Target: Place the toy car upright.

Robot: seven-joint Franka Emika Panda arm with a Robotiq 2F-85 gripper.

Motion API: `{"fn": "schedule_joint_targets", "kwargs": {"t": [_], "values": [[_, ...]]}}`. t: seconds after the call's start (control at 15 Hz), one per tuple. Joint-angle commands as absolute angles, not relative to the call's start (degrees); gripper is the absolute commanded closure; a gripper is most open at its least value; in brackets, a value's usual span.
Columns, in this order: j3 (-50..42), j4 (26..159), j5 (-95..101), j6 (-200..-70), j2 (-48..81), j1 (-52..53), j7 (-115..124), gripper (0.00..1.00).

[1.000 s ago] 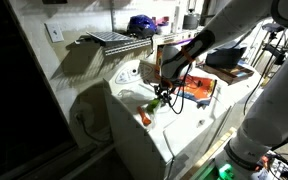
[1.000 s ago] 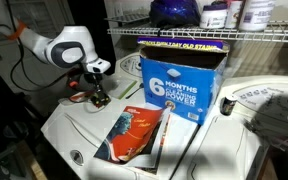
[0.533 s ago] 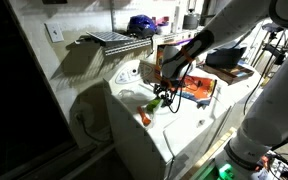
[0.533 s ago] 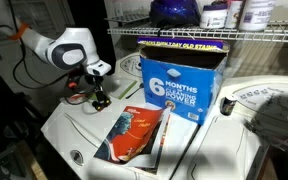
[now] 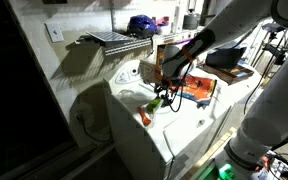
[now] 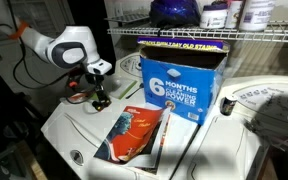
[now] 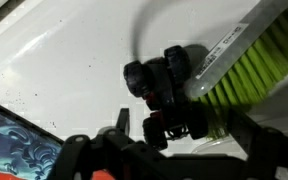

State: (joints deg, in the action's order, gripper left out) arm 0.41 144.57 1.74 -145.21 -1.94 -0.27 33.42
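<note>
The toy car (image 6: 101,102) (image 7: 166,95) needs to be set upright. I should next grip one end of the toy car across its near pair of wheels, so its far end stays free.
The toy car (image 7: 166,95) is small and dark, with black wheels and red parts. It rests on the white top against the bright green bristles of a brush (image 7: 249,75). My gripper (image 7: 184,132) hovers just over the car with its jaws spread, one to each side, and nothing is clamped. Whether the car stands on its wheels I cannot tell. In both exterior views the gripper (image 5: 162,95) (image 6: 99,98) points down at the white top, with the green brush (image 5: 156,103) just left of it in the first.
A flat orange-and-blue magazine (image 6: 134,130) lies on the white appliance top (image 6: 74,130). A tall blue box (image 6: 179,85) stands behind it under a wire shelf (image 6: 214,35). A small orange item (image 5: 146,118) lies near the front edge.
The jaws are spread apart and have not yet gripped the toy car. The arm has stayed almost where it was.
</note>
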Motion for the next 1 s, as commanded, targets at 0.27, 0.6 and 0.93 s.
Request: {"fn": "schedule_joint_targets", "kwargs": {"t": [0.27,0.6,0.93], "values": [[0.1,144.0,6.0,-143.3,-3.0,-1.1,31.4,0.00],[-0.1,144.1,5.5,-144.0,-3.2,-1.3,29.8,0.28],[-0.3,144.5,4.2,-144.3,-4.5,-1.6,28.8,0.63]]}}
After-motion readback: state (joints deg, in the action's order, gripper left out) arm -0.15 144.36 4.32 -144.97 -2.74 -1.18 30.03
